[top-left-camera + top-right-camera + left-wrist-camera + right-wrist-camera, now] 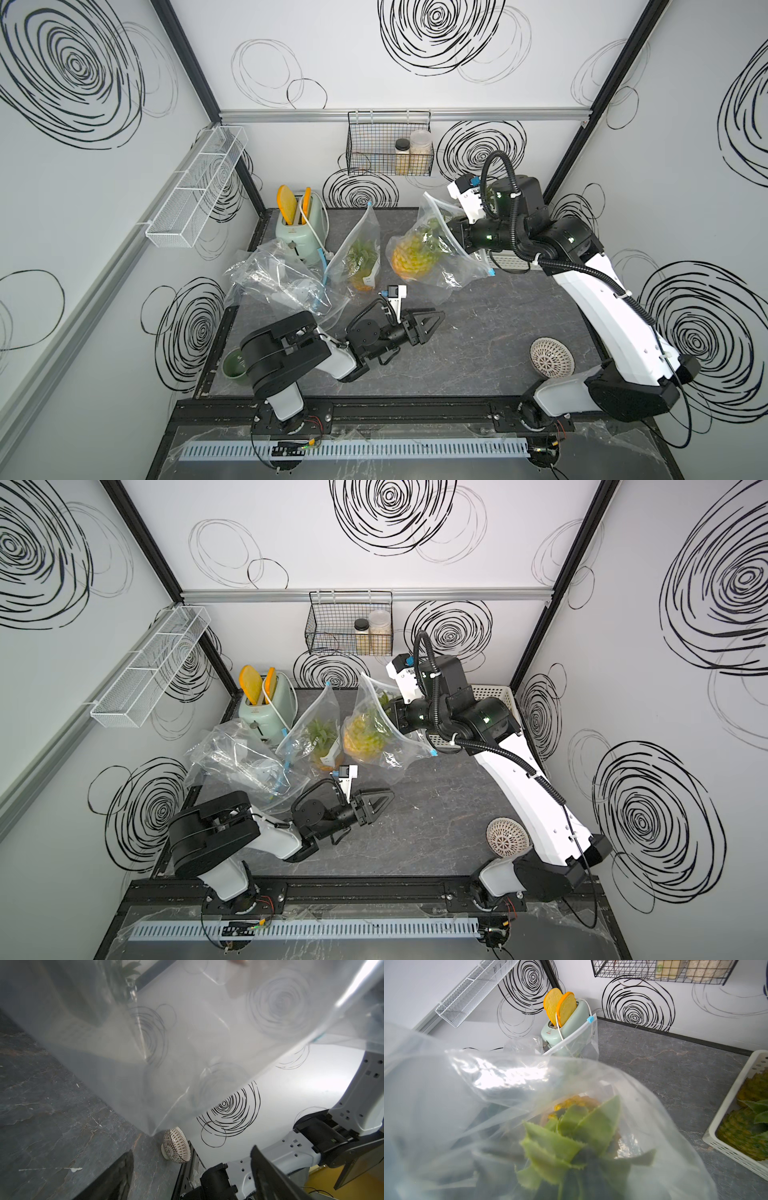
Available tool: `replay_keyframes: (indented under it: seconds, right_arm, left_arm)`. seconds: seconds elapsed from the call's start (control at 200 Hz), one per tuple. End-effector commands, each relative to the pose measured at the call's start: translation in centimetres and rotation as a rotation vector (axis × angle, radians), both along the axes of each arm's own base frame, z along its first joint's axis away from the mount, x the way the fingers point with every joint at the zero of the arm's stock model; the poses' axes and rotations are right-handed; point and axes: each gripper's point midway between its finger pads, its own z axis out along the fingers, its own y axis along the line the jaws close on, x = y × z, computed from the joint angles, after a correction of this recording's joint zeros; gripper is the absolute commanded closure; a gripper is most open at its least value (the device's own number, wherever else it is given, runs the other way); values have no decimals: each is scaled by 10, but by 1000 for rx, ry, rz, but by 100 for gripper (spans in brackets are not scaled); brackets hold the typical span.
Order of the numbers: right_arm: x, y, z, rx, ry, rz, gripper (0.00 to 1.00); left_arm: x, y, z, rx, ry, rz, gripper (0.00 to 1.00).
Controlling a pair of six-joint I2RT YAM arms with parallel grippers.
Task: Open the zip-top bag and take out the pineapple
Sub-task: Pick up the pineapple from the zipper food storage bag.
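Note:
Next, the left gripper reaches the zip-top bag (449, 270) and grabs its closed bottom corner, which leaves the bag's opening free for the pineapple.
A clear zip-top bag (449, 270) with a blue slider (491, 273) hangs at the back of the table, its mouth open towards the right arm. Inside it is the pineapple (409, 259), yellow with green leaves. My right gripper (451, 230) reaches in through the mouth and is shut on the pineapple's leafy crown (556, 1142), seen through the film in the right wrist view. My left gripper (432, 322) stands open and empty over the table, in front of the bag and apart from it. The left wrist view shows the bag's film (187, 1043) above the open fingers (118, 1178).
A second bag holding a pineapple (359, 257) leans beside it, and crumpled empty bags (282, 278) lie left by the toaster (301, 224). An upright patterned bowl (552, 356) sits front right. A white basket (737, 1126) at the back right holds pineapples. A green cup (232, 363) stands front left.

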Motion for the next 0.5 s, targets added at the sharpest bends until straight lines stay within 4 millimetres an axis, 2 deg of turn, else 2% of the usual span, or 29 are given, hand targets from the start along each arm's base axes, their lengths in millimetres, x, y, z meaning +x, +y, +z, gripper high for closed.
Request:
replay_keyframes:
  seconds: [0.0, 0.16, 0.235, 0.435, 0.495]
  right_arm:
    - [-6, 5, 35, 83, -79, 20, 100]
    - [-14, 7, 41, 97, -86, 32, 100]
    - [-16, 7, 41, 95, -84, 33, 100]
    - [-18, 5, 38, 91, -85, 26, 100]
    - [-17, 5, 36, 87, -84, 23, 100]
  left_arm:
    - [6, 21, 63, -226, -152, 70, 11]
    - [23, 24, 60, -215, -157, 110, 18]
    - [28, 24, 62, -217, -168, 121, 25]
    - [37, 24, 72, -237, -193, 134, 52]
    - [36, 22, 74, -241, -198, 126, 67]
